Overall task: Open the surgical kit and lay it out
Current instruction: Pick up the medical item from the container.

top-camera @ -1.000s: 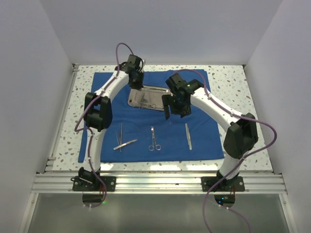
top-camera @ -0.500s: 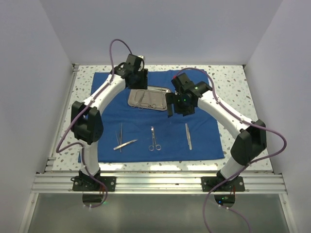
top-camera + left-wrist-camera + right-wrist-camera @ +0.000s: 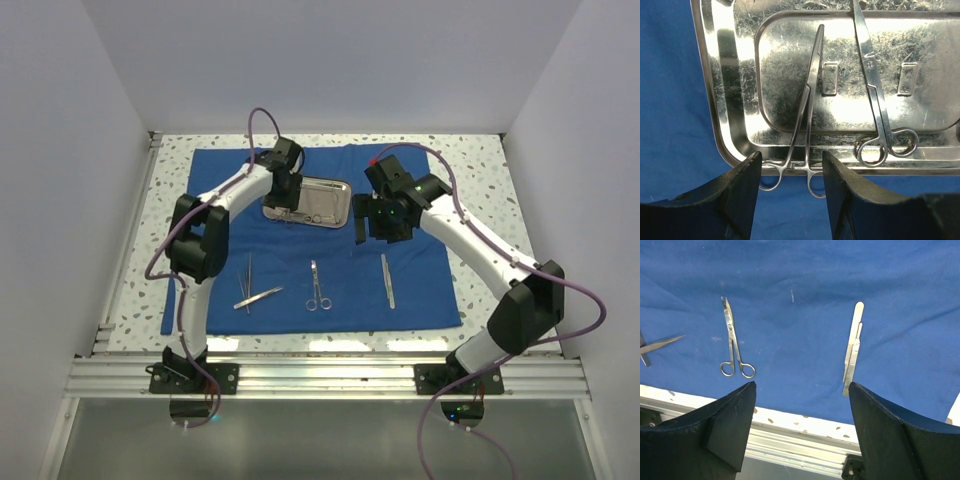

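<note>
My left gripper needs to go lower before it closes on the forceps, because my fingertips are still above the forceps' handles near the rings.
The kit's royal-blue cloth (image 3: 420, 290) lies spread flat on the table. On its far half sits the steel tray (image 3: 338, 188). My left gripper (image 3: 287, 195) hovers open over the tray's left end. In the left wrist view the tray (image 3: 725, 75) holds ring-handled forceps (image 3: 807, 110) and scissors (image 3: 875, 100), and the left gripper (image 3: 790, 162) straddles the forceps' rings without touching them. On the cloth lie tweezers (image 3: 248, 280), scissors (image 3: 318, 287) and a flat steel handle (image 3: 387, 280). My right gripper (image 3: 372, 232) hangs open and empty above the middle of the cloth, just right of the tray; the right wrist view shows the cloth's near edge.
The speckled tabletop (image 3: 480, 170) shows around the cloth. An aluminium rail (image 3: 320, 375) runs along the near edge, and white walls close in the left, right and back. A second pair of tweezers (image 3: 258, 296) crosses the first one.
My left gripper has opened and come down over the tray's left end. The right gripper has drifted a little to the right, still open.
</note>
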